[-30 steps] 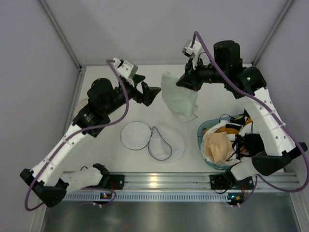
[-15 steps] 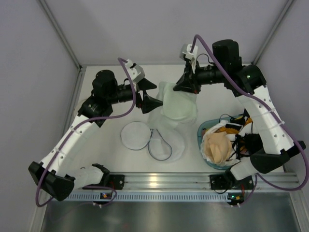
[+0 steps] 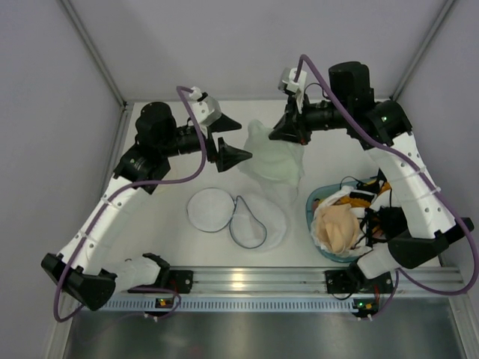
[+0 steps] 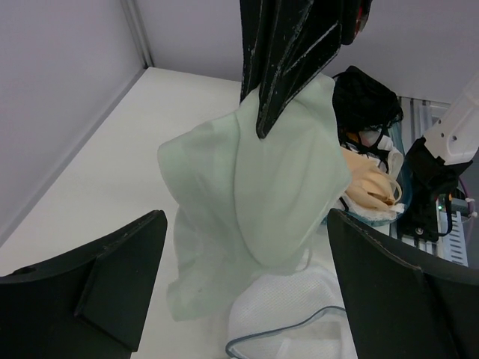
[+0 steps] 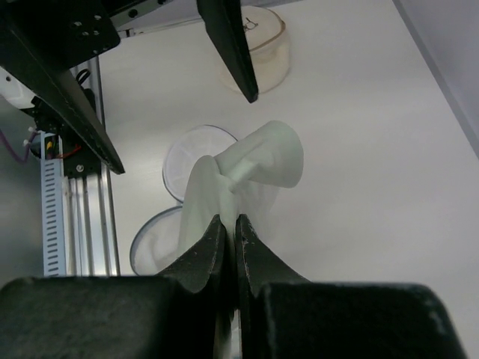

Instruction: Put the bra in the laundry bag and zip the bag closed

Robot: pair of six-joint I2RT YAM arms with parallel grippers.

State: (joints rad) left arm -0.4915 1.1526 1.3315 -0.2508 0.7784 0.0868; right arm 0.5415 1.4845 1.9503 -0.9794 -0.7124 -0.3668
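Observation:
The left gripper's fingers reach only the bra's near edge (image 3: pixel 248 146) (image 4: pixel 251 235), with tabletop between them, so the left gripper should move forward first and then close on the bra.
The bra (image 3: pixel 273 161) is pale green and hangs from my right gripper (image 3: pixel 275 134), which is shut on its upper edge above the table's back middle. The right wrist view shows the jaws pinched on the bra's fabric (image 5: pixel 254 161) at my right gripper (image 5: pixel 230 218). The laundry bag (image 3: pixel 251 219) lies open on the table in front of the bra, its round mesh lid (image 3: pixel 209 209) flopped to the left. My left gripper (image 3: pixel 238 142) is open and empty, just left of the bra, its jaws facing the bra (image 4: pixel 254 202). The bra's lower end hangs over the bag (image 4: pixel 292 318).
A blue basket (image 3: pixel 310 206) of garments stands at the front right, next to the right arm's base. A round cream mesh laundry bag (image 5: pixel 258 45) shows in the right wrist view beyond my left gripper. Grey walls close the table at left, right and back.
My right gripper has carried the bra left, over the bag's far edge. My left gripper has swung right, up to the bra, still open.

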